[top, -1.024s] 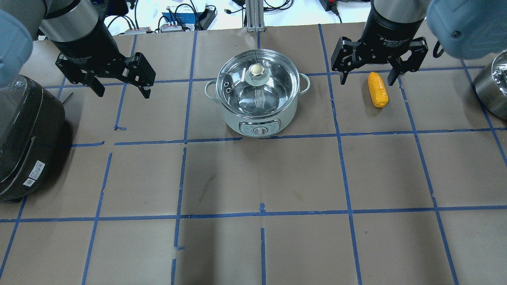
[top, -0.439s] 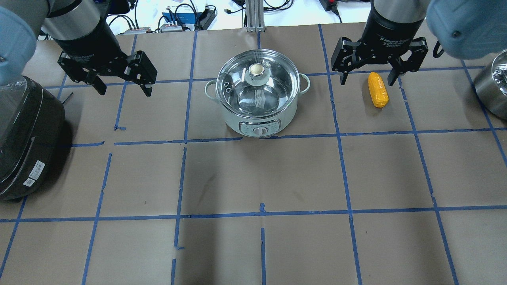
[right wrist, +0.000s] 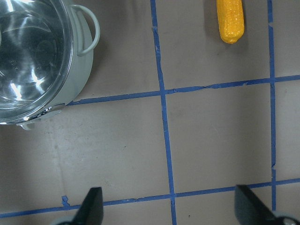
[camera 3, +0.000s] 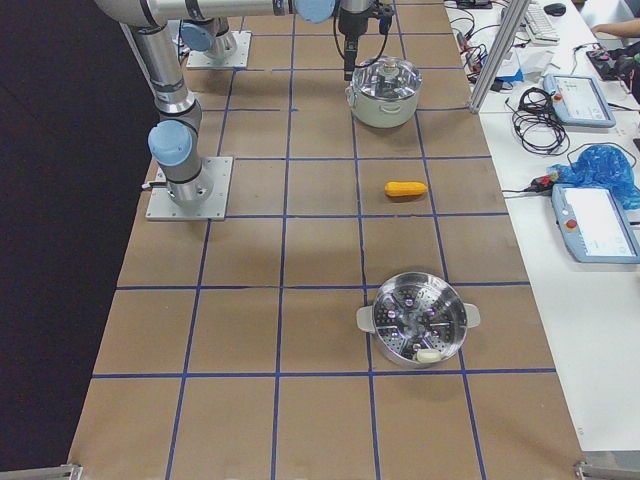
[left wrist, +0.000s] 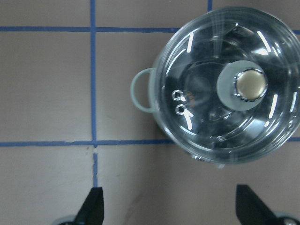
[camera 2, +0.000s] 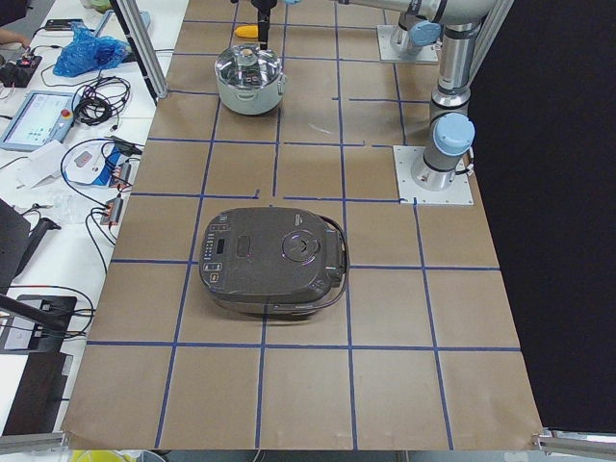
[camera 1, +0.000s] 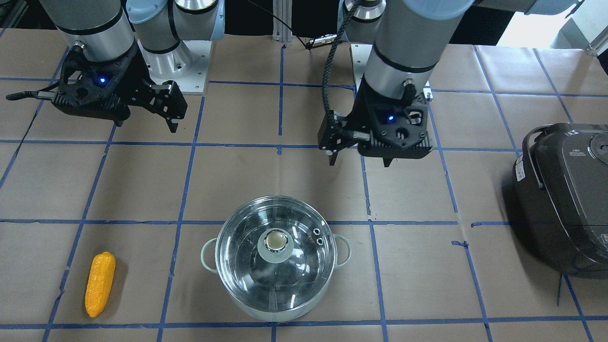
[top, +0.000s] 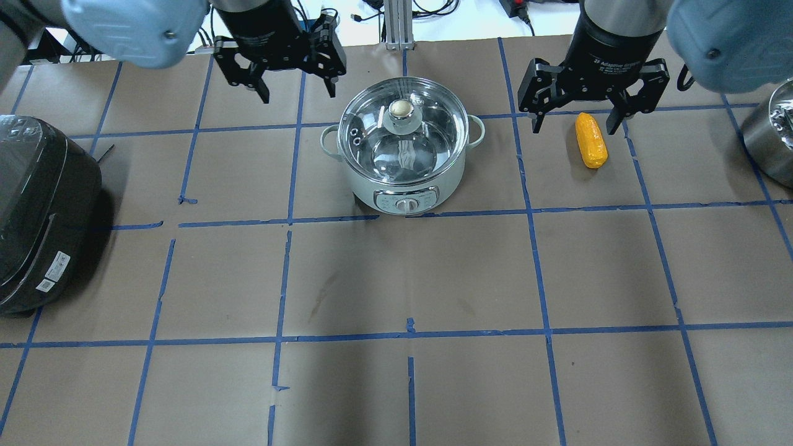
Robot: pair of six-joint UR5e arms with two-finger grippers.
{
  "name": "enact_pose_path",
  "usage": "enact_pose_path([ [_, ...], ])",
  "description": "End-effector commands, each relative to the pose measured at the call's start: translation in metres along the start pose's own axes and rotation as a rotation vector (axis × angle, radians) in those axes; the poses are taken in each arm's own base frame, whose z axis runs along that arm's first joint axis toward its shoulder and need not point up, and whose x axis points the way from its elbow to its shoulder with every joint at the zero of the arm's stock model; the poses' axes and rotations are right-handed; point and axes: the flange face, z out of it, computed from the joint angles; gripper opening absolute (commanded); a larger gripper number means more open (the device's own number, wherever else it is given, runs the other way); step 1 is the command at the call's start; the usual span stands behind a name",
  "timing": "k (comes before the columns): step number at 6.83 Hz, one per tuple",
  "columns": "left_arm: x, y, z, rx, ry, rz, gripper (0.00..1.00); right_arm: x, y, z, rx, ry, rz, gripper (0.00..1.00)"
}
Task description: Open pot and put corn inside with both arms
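The pot [camera 1: 277, 313] needs to be opened for the corn. My left gripper will grab the glass lid by its metal-topped knob [camera 1: 276, 240] next.
The pot [top: 403, 167], steel with pale handles, stands at the table's back middle with its glass lid [top: 427, 130] shut and its knob [top: 401, 110] on top. It also shows in the front view [camera 1: 275, 266] and the left wrist view [left wrist: 206, 93]. The yellow-orange corn [top: 590, 140] lies flat on the table to the pot's right, also in the front view [camera 1: 99, 284] and the right wrist view [right wrist: 230, 18]. My left gripper [top: 299, 93] is open and empty, hovering just front-left of the pot. My right gripper [top: 575, 129] is open and empty, hovering on the near side of the corn.
A dark grey rice cooker [top: 37, 210] sits at the table's left edge. A steel steamer pot [top: 771, 136] stands at the right edge, also in the exterior right view [camera 3: 418, 330]. Brown paper with blue tape lines covers the table [top: 409, 279].
My left arm has swung from the far left, near the rice cooker, rightward and back to beside the pot. The right arm, pot and corn have not moved.
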Motion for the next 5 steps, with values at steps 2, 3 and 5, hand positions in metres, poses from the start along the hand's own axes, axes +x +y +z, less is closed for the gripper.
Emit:
enact_pose_path([
  [2, 0.080, -0.035, 0.098, 0.018, 0.106, -0.073, 1.00, 0.000, 0.000, 0.001, -0.003, 0.000, 0.000, 1.00],
  [3, 0.095, -0.042, 0.121, 0.035, 0.119, -0.111, 1.00, 0.000, 0.000, 0.001, -0.003, 0.000, 0.000, 1.00],
  [5, 0.096, -0.048, 0.133, 0.032, 0.109, -0.104, 1.00, 0.000, 0.000, 0.001, -0.003, 0.000, 0.000, 1.00],
])
